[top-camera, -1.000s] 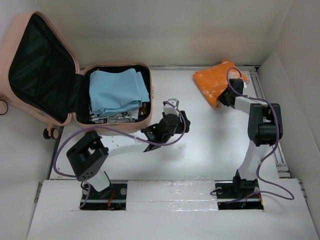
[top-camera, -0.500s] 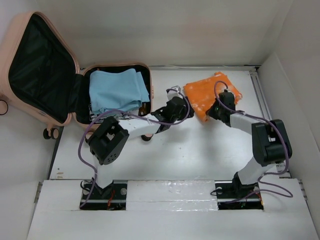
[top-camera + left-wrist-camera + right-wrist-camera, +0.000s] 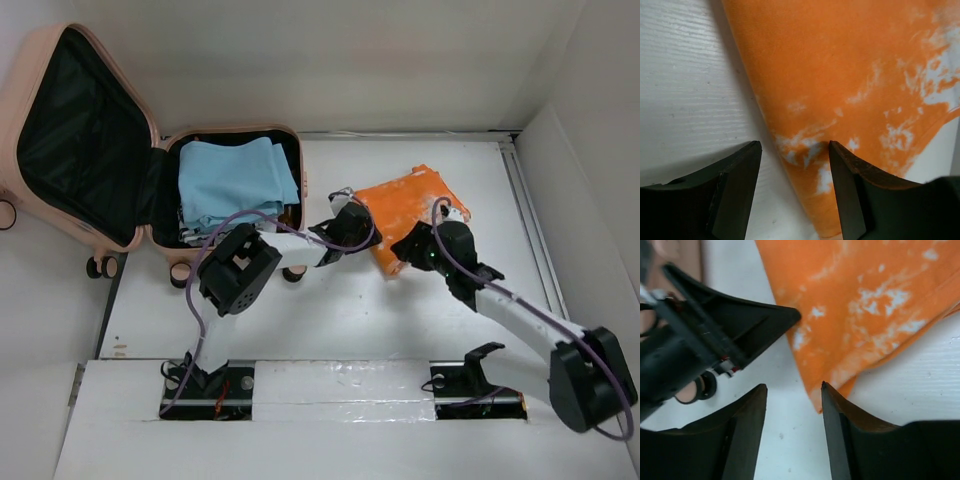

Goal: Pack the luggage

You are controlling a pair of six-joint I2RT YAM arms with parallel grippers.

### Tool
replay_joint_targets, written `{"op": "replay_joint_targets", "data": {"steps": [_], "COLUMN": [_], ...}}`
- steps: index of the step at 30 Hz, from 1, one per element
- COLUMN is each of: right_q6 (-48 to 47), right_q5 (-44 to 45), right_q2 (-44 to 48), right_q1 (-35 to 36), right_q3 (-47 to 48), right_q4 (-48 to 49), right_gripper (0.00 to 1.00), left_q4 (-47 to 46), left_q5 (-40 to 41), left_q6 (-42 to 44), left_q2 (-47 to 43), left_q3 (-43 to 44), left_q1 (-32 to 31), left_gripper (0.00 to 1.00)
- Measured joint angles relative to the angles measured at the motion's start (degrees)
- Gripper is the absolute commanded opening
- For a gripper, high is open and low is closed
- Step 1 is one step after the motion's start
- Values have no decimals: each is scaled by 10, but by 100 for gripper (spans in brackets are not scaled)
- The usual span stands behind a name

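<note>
I can close my left gripper on the cloth now, without lowering it first, because the cloth's edge runs between my fingers and they are already down at the cloth.
The luggage lies open at the back left, its lid propped up and a folded light blue cloth in its base. A folded orange cloth with white blotches lies on the table at mid-right. My left gripper is open at the cloth's left edge. In the left wrist view the orange cloth has that edge running between the spread fingers of the left gripper. My right gripper is open at the near corner. In the right wrist view the orange cloth ends beside the right gripper, whose fingers hold nothing.
Patterned items show under the blue cloth in the luggage. A luggage wheel sits just left of the left gripper. White walls close off the back and the right side. In the right wrist view, the left arm's gripper is close by.
The right gripper dragged the orange cloth from the back right toward the centre, then opened and let it go. The left gripper moved right to the cloth's left edge.
</note>
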State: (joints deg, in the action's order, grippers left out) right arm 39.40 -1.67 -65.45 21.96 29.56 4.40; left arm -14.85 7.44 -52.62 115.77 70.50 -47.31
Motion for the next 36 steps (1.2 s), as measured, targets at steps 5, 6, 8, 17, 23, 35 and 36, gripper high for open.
{"op": "replay_joint_targets", "data": {"steps": [5, 6, 8, 17, 23, 35, 36], "right_q6": [-11, -15, -22, -42, -57, -87, -89], "right_q5": [52, 58, 62, 31, 18, 17, 17], "right_q2": [134, 157, 202, 209, 210, 279, 276], "right_q1": [5, 4, 1, 3, 25, 41, 41], "right_q3": [0, 0, -3, -14, -13, -13, -13], "right_q4": [-55, -63, -71, -64, -65, -42, -42], "right_gripper": [55, 55, 55, 54, 53, 53, 53], "left_q4": [-7, -7, -7, 14, -7, 207, 226], "left_q5": [7, 10, 18, 64, 35, -55, -46], "left_q6": [-18, -21, -28, -33, 14, 271, 295], "left_q2": [9, 9, 10, 87, 90, 57, 37], "left_q3": [7, 7, 7, 114, 114, 356, 371], "left_q1": [0, 0, 1, 2, 22, 99, 102], "left_gripper": [54, 54, 52, 24, 0, 0, 0]}}
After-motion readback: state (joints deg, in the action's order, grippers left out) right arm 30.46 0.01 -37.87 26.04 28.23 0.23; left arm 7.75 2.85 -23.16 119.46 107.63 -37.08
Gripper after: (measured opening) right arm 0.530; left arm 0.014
